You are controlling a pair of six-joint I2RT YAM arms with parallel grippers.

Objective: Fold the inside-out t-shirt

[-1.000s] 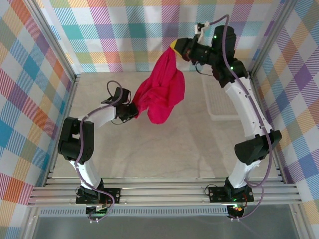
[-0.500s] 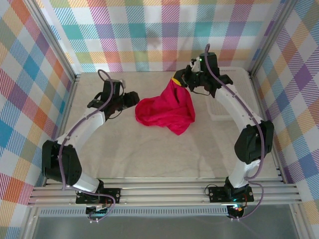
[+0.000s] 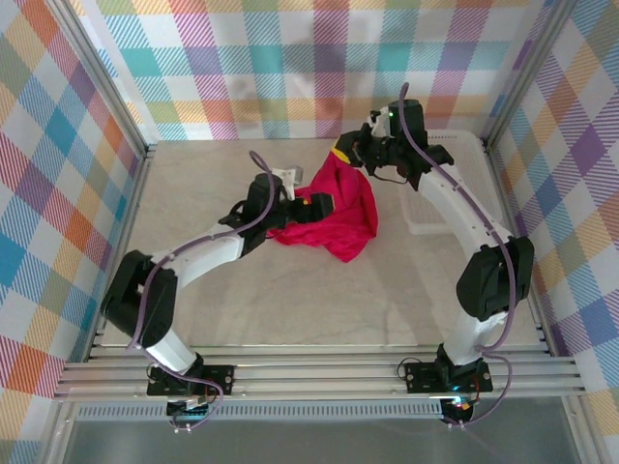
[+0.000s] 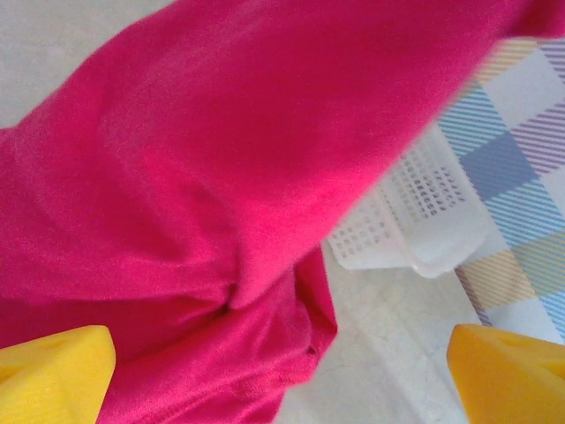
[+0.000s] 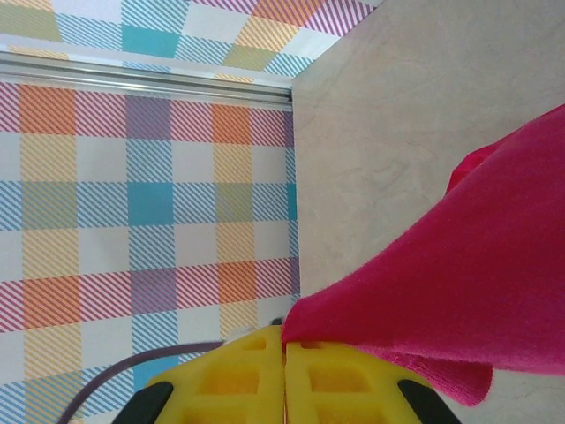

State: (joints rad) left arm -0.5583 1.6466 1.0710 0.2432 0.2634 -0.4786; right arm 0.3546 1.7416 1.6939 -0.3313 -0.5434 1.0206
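Note:
I should grab the t-shirt (image 3: 334,232) (image 4: 255,357) with my left gripper by its raised part, close beside the raised corner. My right gripper can then let go of that corner and take a new hold to spread the t-shirt for folding.
The inside-out t-shirt (image 3: 338,213) is a crumpled bright red heap on the table's far middle, with one corner pulled up to the right. My right gripper (image 3: 340,153) is shut on that raised corner. In the right wrist view its yellow fingertips (image 5: 284,349) pinch the red cloth (image 5: 477,283), which slopes away to the right. My left gripper (image 3: 311,206) is at the heap's left side, open. In the left wrist view its yellow fingers (image 4: 53,375) stand wide apart and the shirt (image 4: 221,159) lies just ahead of them, with nothing gripped.
A white perforated basket (image 3: 422,215) sits at the right, just past the shirt, also seen as the white basket (image 4: 415,221) in the left wrist view. Checked walls (image 3: 290,68) and metal rails enclose the pale table (image 3: 319,300). Bare tabletop lies in front of the shirt.
The left gripper let go of the shirt, opened wide, swung away left, then came back to the heap. The right gripper lowered, and the hanging shirt settled onto the table.

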